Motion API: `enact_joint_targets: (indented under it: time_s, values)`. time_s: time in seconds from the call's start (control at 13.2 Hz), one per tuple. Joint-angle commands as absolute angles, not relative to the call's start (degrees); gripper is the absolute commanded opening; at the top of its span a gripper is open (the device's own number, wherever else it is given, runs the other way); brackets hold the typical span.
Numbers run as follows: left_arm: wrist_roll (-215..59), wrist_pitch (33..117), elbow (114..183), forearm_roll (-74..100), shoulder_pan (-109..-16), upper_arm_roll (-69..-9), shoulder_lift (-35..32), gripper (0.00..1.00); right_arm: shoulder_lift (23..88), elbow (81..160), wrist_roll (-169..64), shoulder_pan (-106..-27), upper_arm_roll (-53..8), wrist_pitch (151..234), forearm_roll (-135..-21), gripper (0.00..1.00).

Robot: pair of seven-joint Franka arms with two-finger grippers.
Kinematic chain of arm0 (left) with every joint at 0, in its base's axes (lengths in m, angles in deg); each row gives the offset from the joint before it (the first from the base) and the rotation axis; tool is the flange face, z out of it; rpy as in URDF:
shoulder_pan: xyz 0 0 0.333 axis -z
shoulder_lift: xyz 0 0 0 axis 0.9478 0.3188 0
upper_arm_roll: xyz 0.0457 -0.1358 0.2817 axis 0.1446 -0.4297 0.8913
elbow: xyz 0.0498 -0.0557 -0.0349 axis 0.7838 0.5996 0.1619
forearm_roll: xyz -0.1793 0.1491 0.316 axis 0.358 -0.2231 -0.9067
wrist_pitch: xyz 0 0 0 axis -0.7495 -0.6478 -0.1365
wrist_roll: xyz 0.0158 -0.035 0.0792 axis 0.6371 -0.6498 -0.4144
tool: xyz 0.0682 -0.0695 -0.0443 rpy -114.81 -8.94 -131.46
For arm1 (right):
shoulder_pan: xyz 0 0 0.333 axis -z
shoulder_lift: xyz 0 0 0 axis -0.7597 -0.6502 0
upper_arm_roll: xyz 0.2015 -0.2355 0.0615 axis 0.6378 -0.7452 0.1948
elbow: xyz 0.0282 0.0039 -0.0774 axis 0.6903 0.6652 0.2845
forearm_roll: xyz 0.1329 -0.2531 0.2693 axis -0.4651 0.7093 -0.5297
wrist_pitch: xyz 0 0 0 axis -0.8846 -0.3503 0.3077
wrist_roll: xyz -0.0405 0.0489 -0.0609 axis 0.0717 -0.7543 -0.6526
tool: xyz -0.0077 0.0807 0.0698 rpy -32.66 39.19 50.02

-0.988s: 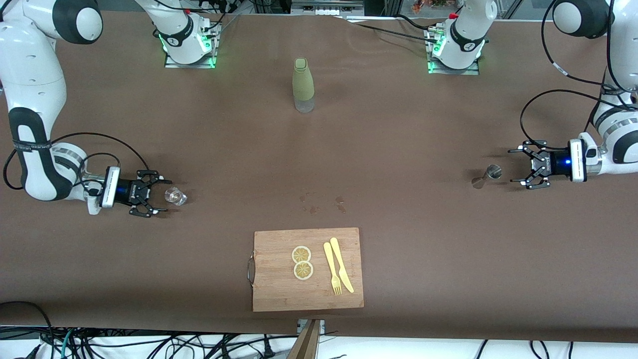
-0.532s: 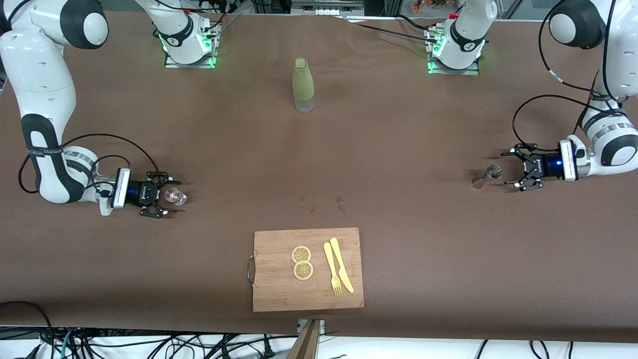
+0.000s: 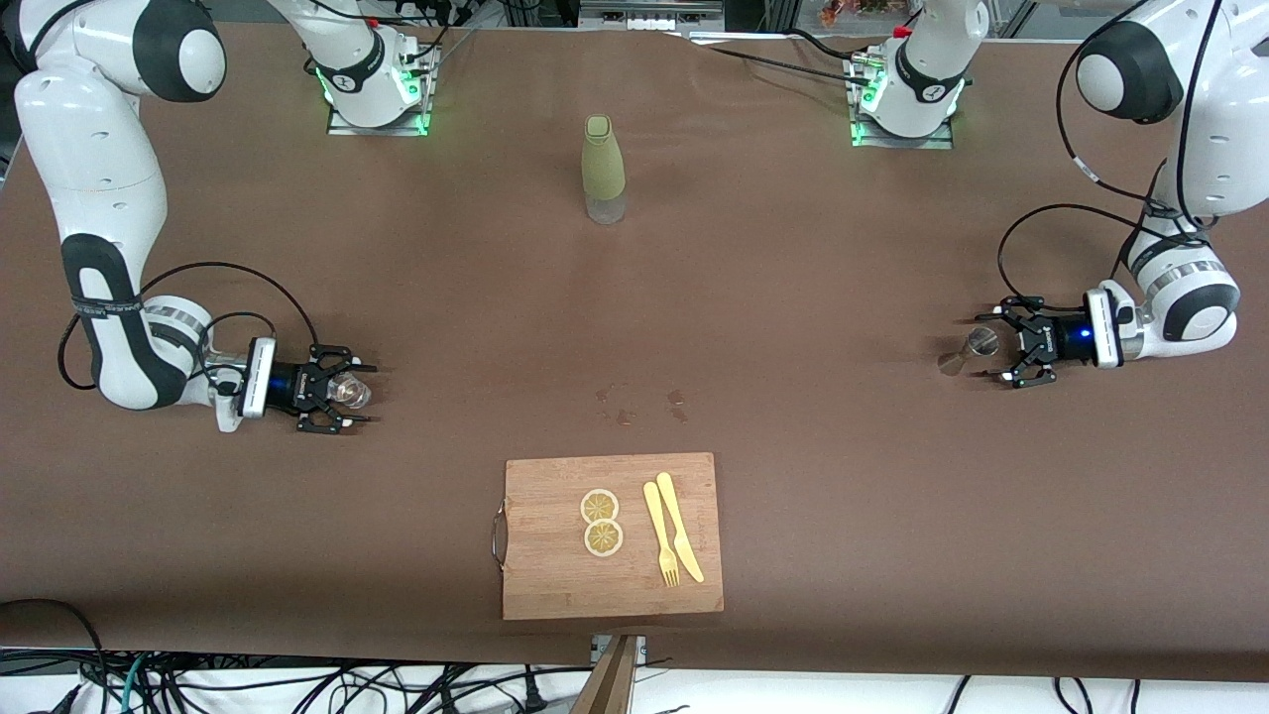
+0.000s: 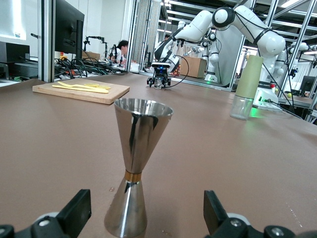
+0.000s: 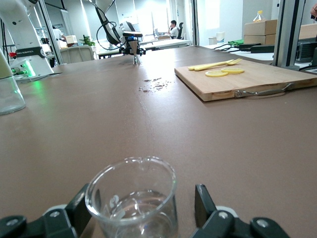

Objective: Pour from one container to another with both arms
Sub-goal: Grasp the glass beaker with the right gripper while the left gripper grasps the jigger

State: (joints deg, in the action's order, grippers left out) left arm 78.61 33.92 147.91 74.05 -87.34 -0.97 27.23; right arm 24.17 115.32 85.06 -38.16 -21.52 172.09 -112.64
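I should next grab the jigger with my left gripper by its narrow middle (image 4: pixel 132 176). Then the jigger's wide top cup (image 4: pixel 143 110) stays free to catch the pour.
The small clear glass cup (image 3: pixel 349 392) stands on the brown table toward the right arm's end, with a little clear liquid in it (image 5: pixel 132 198). My right gripper (image 3: pixel 359 394) is low at the table and open, its fingers (image 5: pixel 202 203) straddling the glass; a gap shows on one side. The silver hourglass jigger (image 3: pixel 981 342) stands upright toward the left arm's end. My left gripper (image 3: pixel 991 349) is open wide, and the jigger (image 4: pixel 136 163) sits between its fingertips (image 4: pixel 79 208) without touching them.
A tall olive-green bottle (image 3: pixel 603 169) stands mid-table near the bases. A wooden cutting board (image 3: pixel 555 585) near the front edge carries two lemon slices (image 3: pixel 601 523) and a yellow fork and knife (image 3: pixel 672 540). Wet spots (image 3: pixel 639 405) mark the cloth above the board.
Both grippers have slid along the table toward its middle. The right gripper's fingers now enclose the glass, and the left gripper's fingers now flank the jigger.
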Motion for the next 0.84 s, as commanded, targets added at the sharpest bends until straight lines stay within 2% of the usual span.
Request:
enact_joint_targets:
  time_s: [0.0, 0.08, 0.3, 0.76]
  values:
    - [82.3, 33.0, 146.7, 76.6, -86.0, -0.5, 28.8, 1.0, 22.8, 114.2, 86.0, -38.1, -21.3, 172.0, -113.6, 0.2]
    - [82.2, 33.0, 146.7, 77.0, -85.9, -0.5, 28.8, 1.0, 22.6, 114.2, 85.7, -38.1, -21.3, 171.7, -113.7, 0.1]
    - [81.8, 33.0, 145.3, 77.0, -85.3, -0.6, 28.4, 1.0, 22.5, 114.2, 85.3, -38.1, -21.3, 171.2, -113.9, 0.01]
    - [81.8, 32.1, 143.7, 76.9, -84.9, -0.8, 28.8, 1.0, 22.9, 114.2, 83.3, -38.1, -19.6, 170.8, -114.4, 0.0]
